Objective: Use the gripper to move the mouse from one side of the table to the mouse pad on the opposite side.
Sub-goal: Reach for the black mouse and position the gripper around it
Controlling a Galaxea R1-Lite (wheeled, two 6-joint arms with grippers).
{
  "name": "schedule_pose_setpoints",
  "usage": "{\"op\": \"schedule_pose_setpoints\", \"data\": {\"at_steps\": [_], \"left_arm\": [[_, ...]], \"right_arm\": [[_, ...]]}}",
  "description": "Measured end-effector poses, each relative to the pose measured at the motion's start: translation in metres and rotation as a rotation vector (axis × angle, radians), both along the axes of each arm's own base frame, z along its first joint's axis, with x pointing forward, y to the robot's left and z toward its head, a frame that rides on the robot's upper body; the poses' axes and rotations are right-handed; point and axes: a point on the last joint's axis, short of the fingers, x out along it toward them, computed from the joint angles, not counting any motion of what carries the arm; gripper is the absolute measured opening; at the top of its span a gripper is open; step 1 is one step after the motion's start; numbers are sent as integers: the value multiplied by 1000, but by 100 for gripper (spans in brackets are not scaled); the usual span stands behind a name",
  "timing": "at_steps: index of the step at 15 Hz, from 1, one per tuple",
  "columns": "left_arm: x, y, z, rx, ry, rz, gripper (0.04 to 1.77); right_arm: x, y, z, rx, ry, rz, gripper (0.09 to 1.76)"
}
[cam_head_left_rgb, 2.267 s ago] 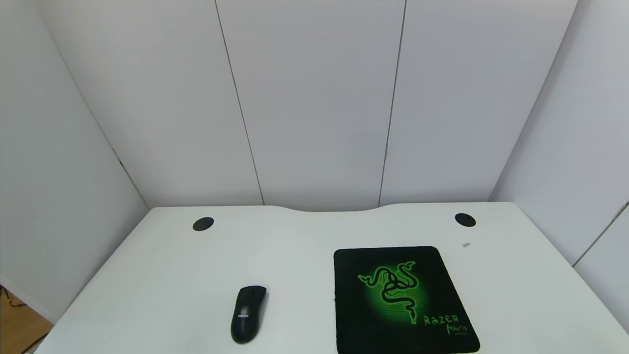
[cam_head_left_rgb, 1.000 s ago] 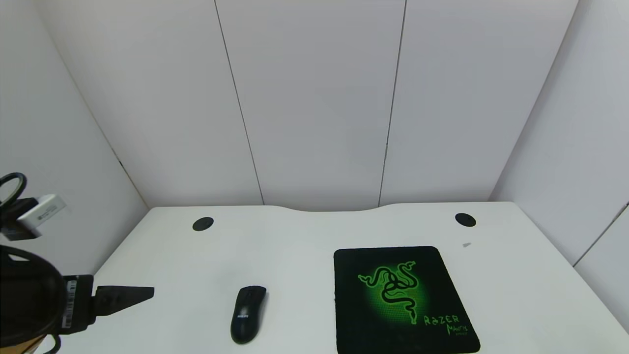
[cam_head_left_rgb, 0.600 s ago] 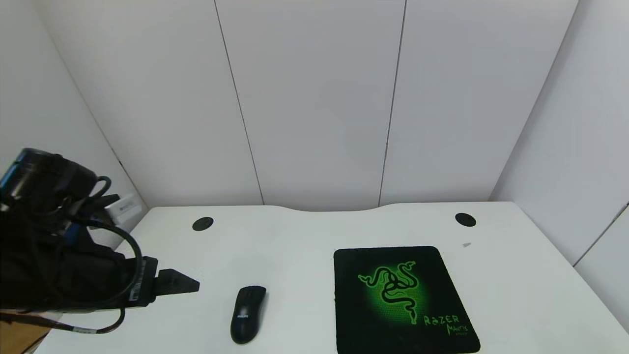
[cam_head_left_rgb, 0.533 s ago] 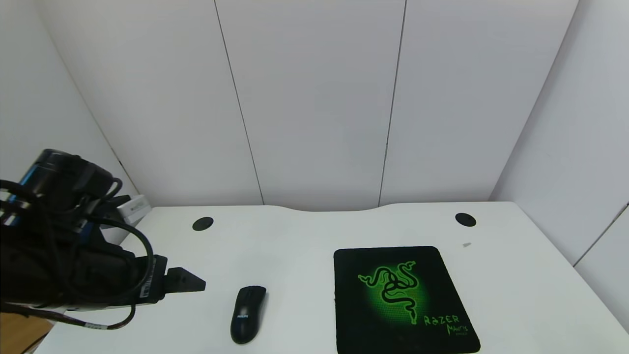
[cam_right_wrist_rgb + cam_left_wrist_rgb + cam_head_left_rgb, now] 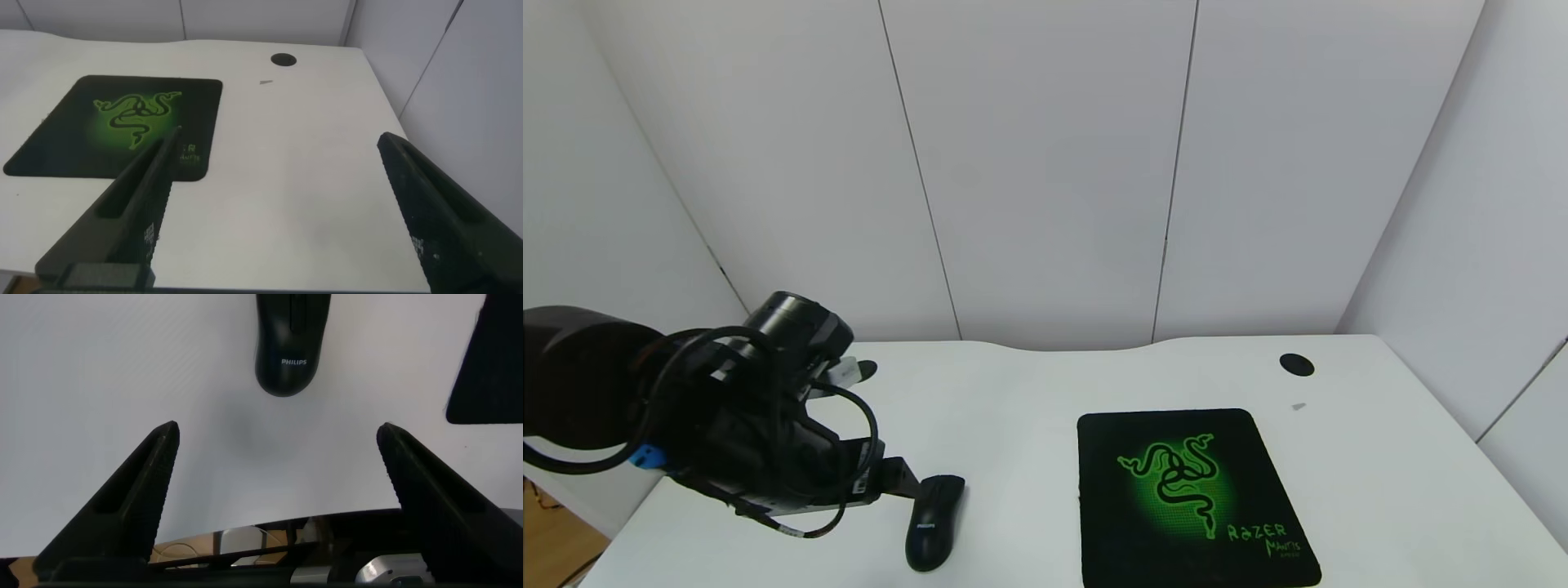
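My left gripper grabs the mouse by its PHILIPS-lettered end [image 5: 925,542] next, to carry it over to the mouse pad [image 5: 1174,500].
The glossy black mouse [image 5: 935,523] lies on the white table [image 5: 1029,392] at the front left, PHILIPS lettering on its back. In the left wrist view the mouse [image 5: 284,339] lies just ahead of the finger gap. My left gripper [image 5: 903,483] is open and empty, well above the table, its tips still short of the mouse's near end; the left wrist view [image 5: 278,433] shows its fingers spread wide. The black mouse pad [image 5: 1192,498] with the green snake logo lies at the front right, with nothing on it. My right gripper [image 5: 278,143] is open and empty, near the pad [image 5: 122,122].
A round black grommet [image 5: 1295,364] sits at the table's far right, also in the right wrist view [image 5: 283,59]. The left grommet [image 5: 867,368] is mostly hidden behind my left arm. White walls close the table in at the back and sides.
My left arm has come in from the left and swung right towards the mouse. The mouse and the pad have not moved.
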Motion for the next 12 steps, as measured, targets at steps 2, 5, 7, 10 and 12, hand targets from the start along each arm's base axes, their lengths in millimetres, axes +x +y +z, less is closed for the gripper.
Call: {"op": "schedule_pose_setpoints", "data": {"at_steps": [2,5,7,10,12], "left_arm": [[6,-10,-13,42,-2,10,172],[17,-24,-31,84,-9,14,172],[23,-30,-43,96,9,10,172],[29,-37,-58,98,25,10,172],[32,-40,-68,95,22,10,172]], "right_arm": [[0,0,0,0,0,0,171],[0,0,0,0,0,0,171],[0,0,0,0,0,0,171],[0,0,0,0,0,0,171],[0,0,0,0,0,0,171]]}}
